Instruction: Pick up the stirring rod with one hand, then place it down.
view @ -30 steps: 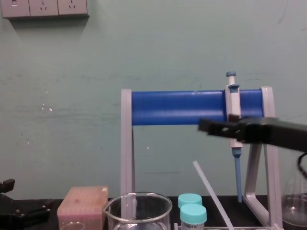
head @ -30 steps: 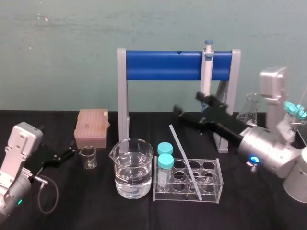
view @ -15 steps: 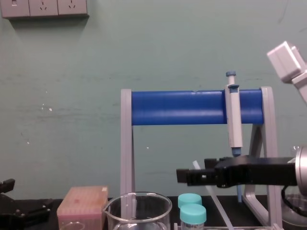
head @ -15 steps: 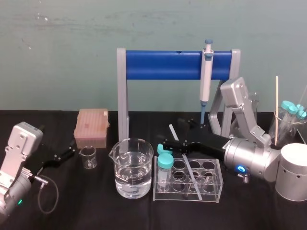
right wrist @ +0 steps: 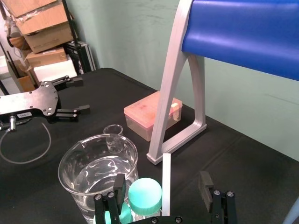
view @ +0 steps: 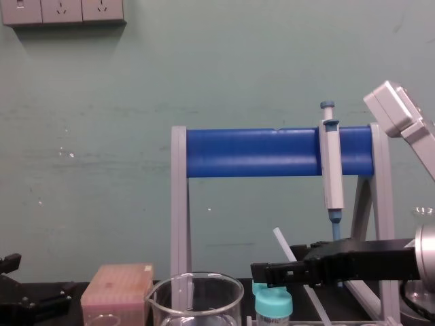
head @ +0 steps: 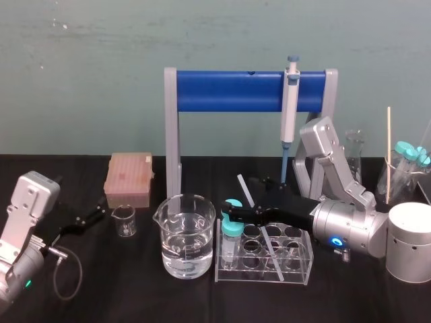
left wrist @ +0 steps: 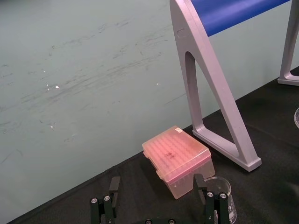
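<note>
The rod [right wrist: 166,184] is crowded low down by teal-capped tubes and the beaker, so my right gripper should grab it by its upper part [right wrist: 166,169] next.
The stirring rod [head: 250,200] is a thin translucent white stick that leans in the clear test-tube rack [head: 301,261], its top tilted back and to the left. My right gripper [head: 244,196] reaches in from the right at the rod's upper part. In the right wrist view the rod [right wrist: 166,184] stands between the two spread fingers of the right gripper [right wrist: 161,185], which is open and not touching it. The chest view shows the rod's top [view: 282,242] just above the black fingers [view: 266,274] and its lower part below them. My left gripper [head: 94,215] rests open at the table's left.
A beaker of water [head: 185,235] and teal-capped tubes [head: 231,227] stand just left of the rod, close under the right fingers. A pipette [head: 290,101] hangs on the blue stand [head: 229,91] behind. A pink tip box [head: 128,178] and a small beaker [head: 124,221] also stand here.
My right arm has swung down and to the left from up by the pipette to the rod's level, bringing its open fingers to either side of the rod. The left arm has not moved.
</note>
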You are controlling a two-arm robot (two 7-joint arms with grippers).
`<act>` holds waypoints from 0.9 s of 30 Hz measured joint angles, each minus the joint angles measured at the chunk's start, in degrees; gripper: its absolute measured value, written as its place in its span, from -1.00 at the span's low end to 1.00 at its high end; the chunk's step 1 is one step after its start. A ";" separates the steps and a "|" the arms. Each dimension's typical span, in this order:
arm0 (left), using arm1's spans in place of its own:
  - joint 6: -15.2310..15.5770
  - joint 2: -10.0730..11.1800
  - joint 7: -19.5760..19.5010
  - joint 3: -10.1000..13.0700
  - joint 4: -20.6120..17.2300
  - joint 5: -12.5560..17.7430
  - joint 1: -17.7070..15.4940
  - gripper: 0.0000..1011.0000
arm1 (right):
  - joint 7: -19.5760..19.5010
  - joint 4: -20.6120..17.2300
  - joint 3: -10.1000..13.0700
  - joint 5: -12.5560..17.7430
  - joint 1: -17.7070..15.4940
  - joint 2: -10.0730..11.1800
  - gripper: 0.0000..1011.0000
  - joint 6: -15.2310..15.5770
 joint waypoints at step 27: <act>0.00 0.00 0.00 0.00 0.00 0.00 0.00 0.98 | -0.05 0.03 0.05 -0.12 -0.03 0.04 0.20 -0.19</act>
